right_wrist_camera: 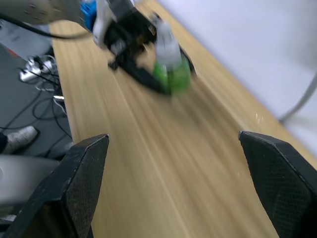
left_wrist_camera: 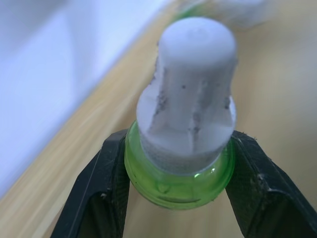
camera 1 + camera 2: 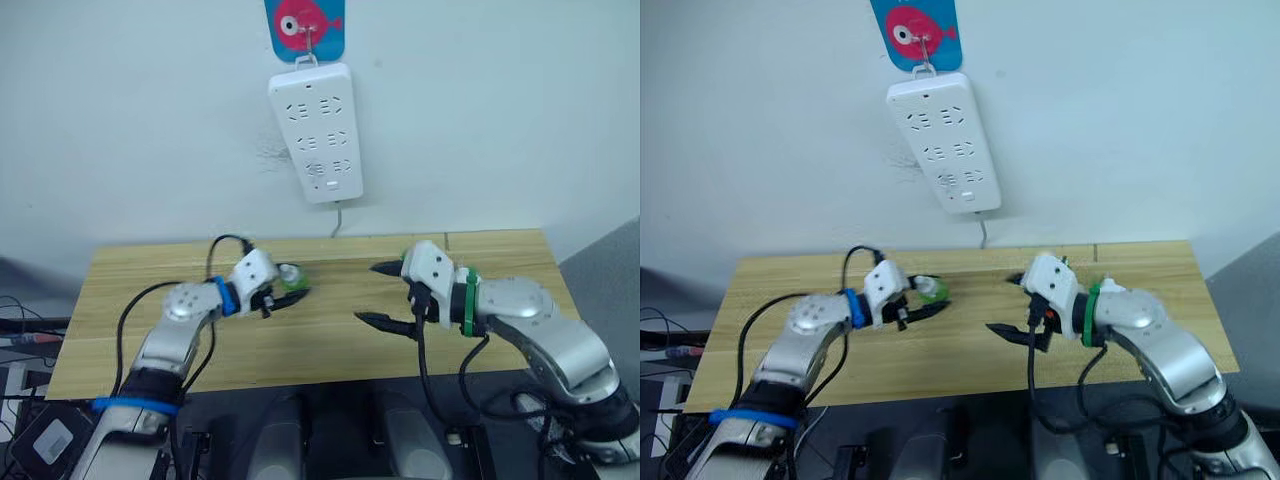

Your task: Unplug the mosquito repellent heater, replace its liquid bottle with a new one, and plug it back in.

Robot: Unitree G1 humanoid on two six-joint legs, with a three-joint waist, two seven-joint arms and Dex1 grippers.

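Note:
I need to grab the bottle by its white ribbed cap with my right gripper next, because my left gripper's black fingers are already around the bottle's green body.
My left gripper is shut on a liquid bottle with a green body and a white ribbed cap, holding it low over the left half of the wooden table. The bottle also appears in the right wrist view, between the left arm's black fingers. My right gripper stands wide open over the table's middle, a short way right of the bottle, with nothing between its fingers. The mosquito repellent heater is not clearly seen. A blurred white and green shape lies beyond the bottle, and it is likely the heater.
A long white power strip hangs on the wall above the table's far edge, with nothing plugged into its sockets. Its cord drops behind the table. Cables lie off the table's left edge.

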